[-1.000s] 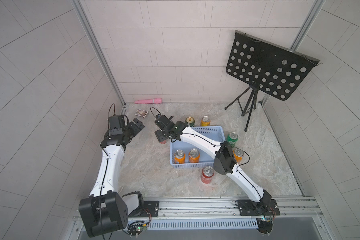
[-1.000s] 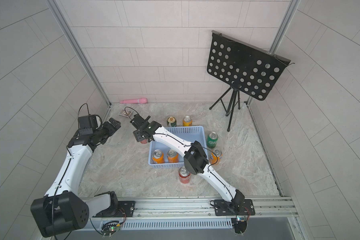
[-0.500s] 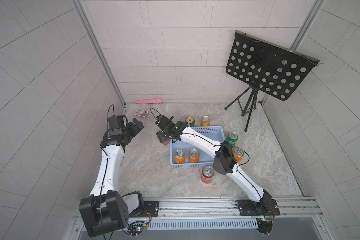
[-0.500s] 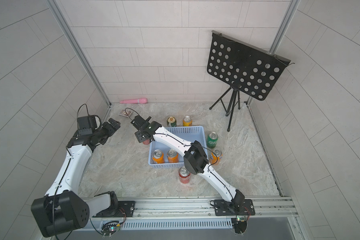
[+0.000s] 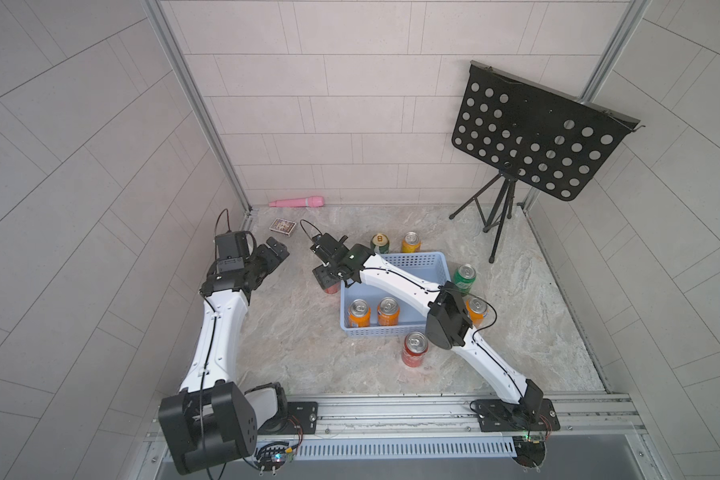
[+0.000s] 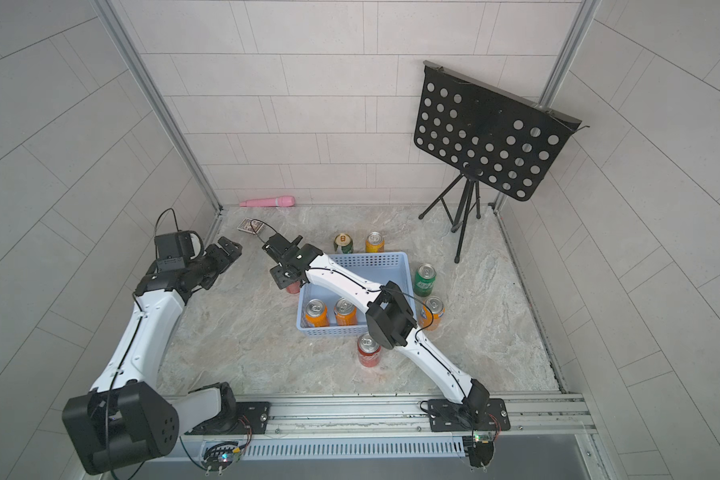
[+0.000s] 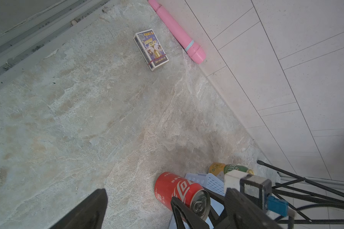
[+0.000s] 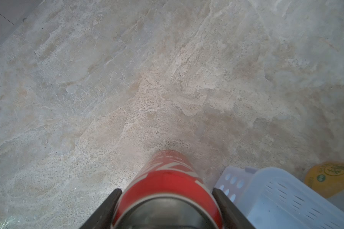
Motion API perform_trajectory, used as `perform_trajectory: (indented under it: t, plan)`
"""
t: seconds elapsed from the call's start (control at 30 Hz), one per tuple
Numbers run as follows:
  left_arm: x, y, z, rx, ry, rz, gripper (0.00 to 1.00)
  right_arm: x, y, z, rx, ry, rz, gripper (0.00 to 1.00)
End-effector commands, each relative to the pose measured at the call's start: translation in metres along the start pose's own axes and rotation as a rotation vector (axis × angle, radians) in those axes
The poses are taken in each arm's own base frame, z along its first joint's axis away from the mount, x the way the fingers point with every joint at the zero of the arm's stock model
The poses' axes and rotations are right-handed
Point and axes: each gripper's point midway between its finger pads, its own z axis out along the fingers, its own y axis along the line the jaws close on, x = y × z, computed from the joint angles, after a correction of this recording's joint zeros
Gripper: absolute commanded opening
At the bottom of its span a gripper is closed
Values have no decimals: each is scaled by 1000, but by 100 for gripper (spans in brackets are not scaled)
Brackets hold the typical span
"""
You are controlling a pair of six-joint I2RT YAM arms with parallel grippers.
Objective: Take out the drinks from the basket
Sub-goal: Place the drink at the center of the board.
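Observation:
I should let go of the red can with my right gripper now, because the upright red can's lower edge (image 5: 332,291) touches the tabletop beside the basket (image 5: 437,266).
My right gripper (image 5: 329,277) (image 8: 167,200) is shut on an upright red can (image 5: 331,288) (image 8: 167,176) just outside the far left corner of the light-blue basket (image 5: 437,266) (image 8: 276,190), low over the floor. Two orange cans (image 5: 359,312) (image 5: 388,311) stand inside the basket's near end. Outside it stand a gold-topped can (image 5: 379,243), an orange can (image 5: 410,242), a green can (image 5: 464,277), an orange can (image 5: 476,309) half hidden by the arm, and a second red can (image 5: 415,349). My left gripper (image 5: 274,249) (image 7: 137,212) is open and empty, left of the held red can (image 7: 177,188).
A black music stand (image 5: 537,137) on a tripod (image 5: 495,232) fills the far right corner. A pink cylinder (image 5: 296,202) (image 7: 177,31) lies along the back wall, with a card box (image 5: 282,226) (image 7: 151,49) near it. Tiled walls close in three sides.
My right gripper has sunk slightly with the red can beside the basket's corner. The left arm has stayed put.

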Motion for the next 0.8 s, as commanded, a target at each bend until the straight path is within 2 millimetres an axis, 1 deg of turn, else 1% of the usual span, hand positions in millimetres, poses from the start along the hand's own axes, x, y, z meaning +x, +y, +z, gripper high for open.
perform_trajectory:
  t: [0.0, 0.1, 0.17, 0.33, 0.43, 0.57, 0.77]
  plan:
    - [2, 3, 2, 0, 5, 1, 100, -9, 3, -9, -6, -30, -4, 67]
    - [2, 2, 3, 6, 11, 1, 100, -16, 6, -17, -24, -50, -6, 77]
    - [3, -1, 4, 28, 17, 2, 100, -20, 4, -21, -20, -61, -12, 82]
    - [3, -5, 4, 51, 18, 6, 100, -28, 0, -33, -8, -83, -8, 89]
    - [3, -5, 4, 53, 13, 8, 100, -39, 1, -47, -26, -114, 1, 90]
    - [3, -6, 4, 58, 12, 9, 100, -56, 2, -72, -53, -166, 19, 92]
    - [2, -7, 3, 61, 6, 10, 100, -82, 9, -119, -124, -261, 32, 93]
